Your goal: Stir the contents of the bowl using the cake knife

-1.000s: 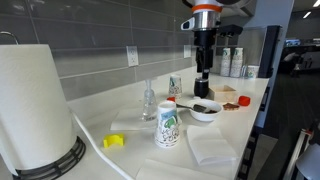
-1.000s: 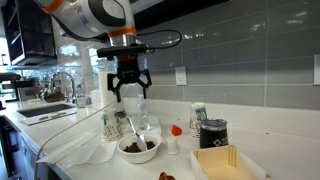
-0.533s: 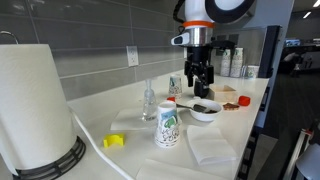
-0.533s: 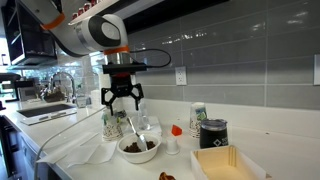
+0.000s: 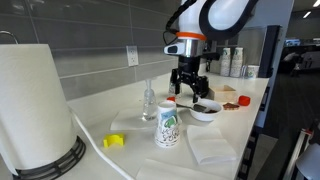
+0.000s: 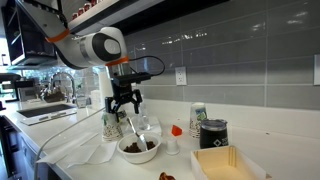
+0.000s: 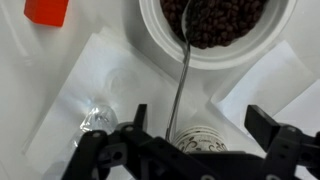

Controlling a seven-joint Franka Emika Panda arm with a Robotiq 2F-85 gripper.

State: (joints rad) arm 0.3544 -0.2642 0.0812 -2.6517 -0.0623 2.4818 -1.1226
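Observation:
My gripper grabs the cake knife by the end of its handle beyond the bowl's rim next, leaving the blade in the contents to stir.
The small white bowl [image 7: 158,42] holds dark brown contents [image 7: 226,18]. The thin cake knife [image 7: 182,82] rests with its blade in the contents and its handle over the rim, pointing toward my fingers. My gripper [image 7: 200,125] is open and empty, above the handle's end and a tall white cup with green print [image 7: 196,142]. In both exterior views the gripper [image 5: 186,90] [image 6: 123,101] hangs just above and beside the bowl [image 5: 207,114] [image 6: 138,150], not touching the knife [image 6: 130,130].
A red block [image 7: 47,10], a clear bottle [image 5: 148,101], the printed cup [image 5: 168,126] and white napkins [image 5: 212,147] surround the bowl. A paper towel roll [image 5: 32,105], a black cup [image 6: 212,133] and a wooden box [image 6: 228,163] stand further off. A tiled wall lies behind.
My gripper has come down from well above the counter to just over the knife handle, shifting sideways toward the printed cup. It stays open. The knife and bowl have not moved.

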